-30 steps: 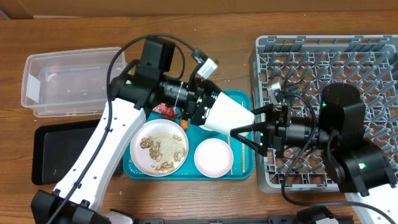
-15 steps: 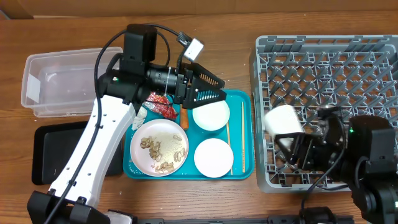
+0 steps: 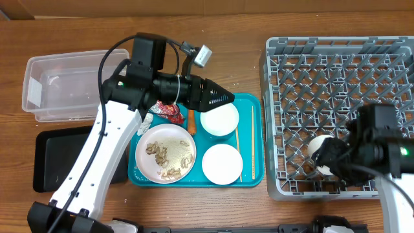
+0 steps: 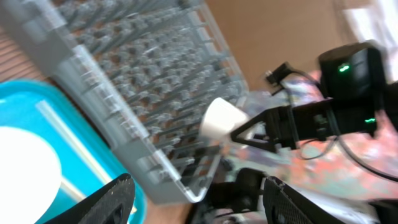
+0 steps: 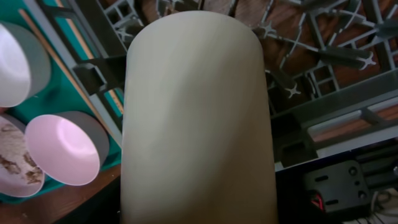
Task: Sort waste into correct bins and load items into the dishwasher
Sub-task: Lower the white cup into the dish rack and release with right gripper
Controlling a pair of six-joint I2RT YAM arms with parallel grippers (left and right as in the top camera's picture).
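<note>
My right gripper must keep holding the small white cup (image 3: 319,149): it is short of the rack's side by the teal tray and would fall onto the rack's open wires if released now.
My right gripper (image 3: 326,157) is shut on the small white cup (image 3: 319,149) and holds it over the front left part of the grey dish rack (image 3: 336,58). In the right wrist view the cup (image 5: 199,118) fills the middle and hides the fingers. My left gripper (image 3: 223,97) is open and empty above the teal tray (image 3: 255,139), over a white bowl (image 3: 218,120). A pale pink bowl (image 3: 222,163) and a white plate (image 3: 165,153) with beige scraps sit on the tray. The red wrapper (image 3: 167,110), white tissue (image 3: 145,122) and carrot (image 3: 191,122) lie by the left arm.
The clear tub (image 3: 65,84) stands at the left, the flat black tray (image 3: 52,158) in front of it. A thin wooden stick (image 3: 252,142) lies along the teal tray's right side. The rack (image 4: 143,99) also shows in the left wrist view.
The cup passed from my left gripper to my right. My right gripper carried it right and down into the rack's front left. My left gripper drew back over the tray, open.
</note>
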